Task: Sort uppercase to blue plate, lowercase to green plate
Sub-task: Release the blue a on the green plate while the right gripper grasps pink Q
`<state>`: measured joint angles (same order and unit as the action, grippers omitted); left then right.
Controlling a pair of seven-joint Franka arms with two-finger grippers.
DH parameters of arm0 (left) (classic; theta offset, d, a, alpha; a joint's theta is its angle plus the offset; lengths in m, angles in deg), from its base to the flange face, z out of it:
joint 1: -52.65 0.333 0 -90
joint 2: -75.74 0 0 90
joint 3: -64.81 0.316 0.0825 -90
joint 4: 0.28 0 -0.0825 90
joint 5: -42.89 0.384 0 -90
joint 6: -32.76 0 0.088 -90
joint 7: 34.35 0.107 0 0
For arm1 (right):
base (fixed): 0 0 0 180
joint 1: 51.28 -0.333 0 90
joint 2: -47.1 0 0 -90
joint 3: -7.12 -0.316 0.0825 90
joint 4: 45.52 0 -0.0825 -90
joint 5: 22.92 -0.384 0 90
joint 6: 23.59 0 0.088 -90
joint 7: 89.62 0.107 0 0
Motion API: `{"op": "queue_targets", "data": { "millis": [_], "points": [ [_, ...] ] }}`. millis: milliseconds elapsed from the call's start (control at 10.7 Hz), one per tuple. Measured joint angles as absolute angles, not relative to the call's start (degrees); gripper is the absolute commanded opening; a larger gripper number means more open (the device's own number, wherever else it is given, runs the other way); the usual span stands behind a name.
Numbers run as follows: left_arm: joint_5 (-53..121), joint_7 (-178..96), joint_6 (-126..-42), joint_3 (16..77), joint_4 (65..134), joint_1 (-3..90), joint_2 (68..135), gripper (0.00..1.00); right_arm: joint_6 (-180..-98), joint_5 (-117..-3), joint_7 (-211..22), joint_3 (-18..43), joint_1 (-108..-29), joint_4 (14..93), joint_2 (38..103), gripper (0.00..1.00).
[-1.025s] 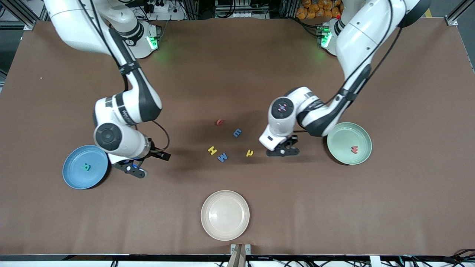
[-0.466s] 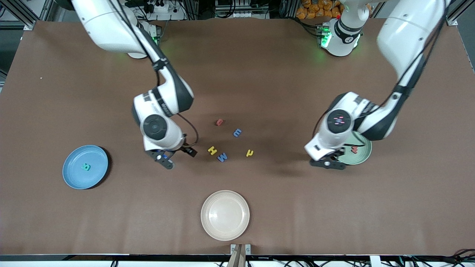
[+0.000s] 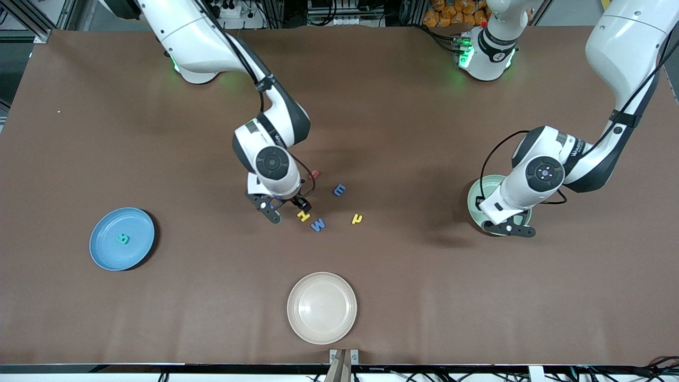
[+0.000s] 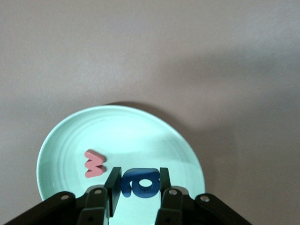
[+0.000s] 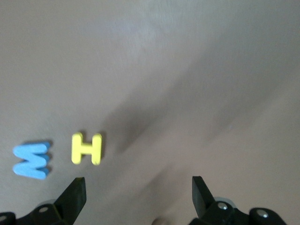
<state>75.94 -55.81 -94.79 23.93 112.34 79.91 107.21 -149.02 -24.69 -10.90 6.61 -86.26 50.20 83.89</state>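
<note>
The blue a-like letter (image 4: 143, 184) is low over the green plate, inside the plate's rim, so it is now time to open my left gripper.
My left gripper (image 3: 509, 229) hangs over the pale green plate (image 3: 473, 197) and is shut on the blue rounded a-like letter (image 4: 143, 184). The red w (image 4: 95, 164) lies in that green plate (image 4: 140, 136); the arm hides it in the front view. My right gripper (image 3: 286, 208) is open and empty, just beside the yellow H (image 3: 303, 215). The blue M (image 3: 318, 225), yellow h (image 3: 357, 218), blue E-shaped letter (image 3: 339, 189) and red rounded letter (image 3: 315, 174) lie around it. The right wrist view shows the H (image 5: 86, 149) and M (image 5: 33, 161). The green R (image 3: 123, 239) lies in the blue plate (image 3: 106, 252).
A beige plate (image 3: 321, 307) sits empty near the table's front edge, nearer to the camera than the letters. The loose letters cluster at the table's middle.
My right gripper swung from beside the blue plate to the letters by the yellow H. My left gripper carried the blue rounded letter from the letter cluster to over the green plate.
</note>
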Motion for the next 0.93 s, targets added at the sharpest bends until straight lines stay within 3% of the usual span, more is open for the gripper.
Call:
{"op": "queue_targets", "data": {
  "millis": [466,652,932],
  "points": [
    [75.93,-55.81,-94.79,23.72,112.61,80.54,107.08,0.89,-149.60,-24.69,-9.96,6.83,-86.95,51.03,83.88,1.00],
    [75.93,-55.76,-94.86,23.68,112.48,81.29,106.79,0.95,-149.60,-24.69,-9.47,6.75,-87.29,51.09,83.88,1.00],
    [75.93,-55.75,-94.74,22.79,112.25,81.32,106.01,0.96,-151.14,-24.70,-6.45,6.68,-89.20,51.58,83.81,1.00]
  ]
}}
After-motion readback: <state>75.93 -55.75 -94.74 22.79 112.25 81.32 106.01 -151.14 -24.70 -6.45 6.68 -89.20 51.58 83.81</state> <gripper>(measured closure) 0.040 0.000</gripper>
